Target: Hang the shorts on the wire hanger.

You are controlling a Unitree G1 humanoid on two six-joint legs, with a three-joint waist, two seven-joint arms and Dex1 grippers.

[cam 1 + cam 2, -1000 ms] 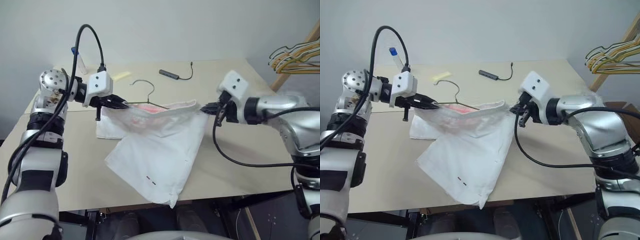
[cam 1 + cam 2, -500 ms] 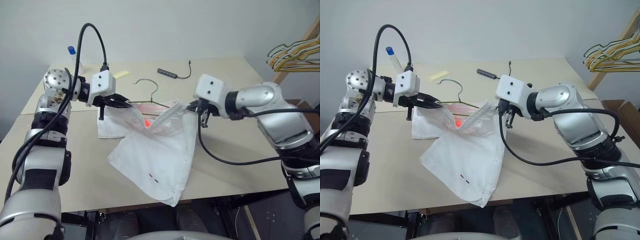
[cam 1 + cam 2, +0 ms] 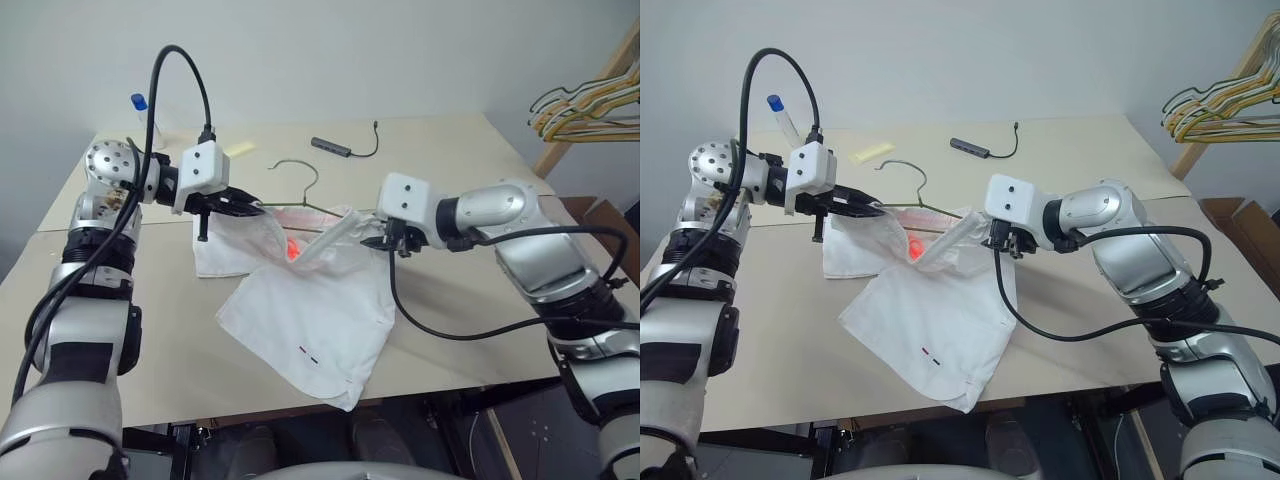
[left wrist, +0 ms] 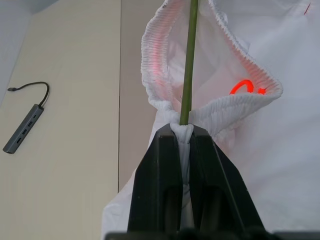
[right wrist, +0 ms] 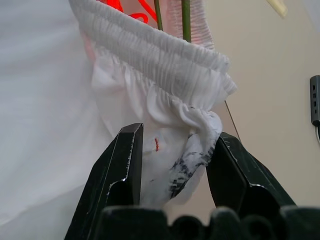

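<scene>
The bunched end of the gathered waistband will be gripped by my right gripper next, since the shorts (image 3: 310,320) are already on the wire hanger and need to go to the rack.
The white shorts (image 3: 310,320) lie spread on the table, with the gathered waistband (image 5: 160,55) raised at the far side. The olive wire hanger (image 4: 189,60) runs inside the waistband, and its hook (image 3: 300,170) sticks out behind. My left gripper (image 3: 250,208) is shut on the left end of the waistband, with the hanger wire coming out between its fingers (image 4: 167,165). My right gripper (image 3: 380,243) is at the waistband's right end. Its fingers (image 5: 125,165) stand apart, open, with a bunched corner of cloth between them. Red print shows inside the shorts.
A grey USB hub with a cable (image 3: 335,148) and a yellow strip (image 3: 242,149) lie on the beige table (image 3: 480,330) behind the shorts. A blue-capped bottle (image 3: 140,105) stands at the back left. A bunch of yellow and dark hangers (image 3: 590,105) hangs at the right.
My right gripper moved left towards the left one and a little down. The stretched waistband went slack and folded. The right fingers went from shut to open. The left gripper stayed put.
</scene>
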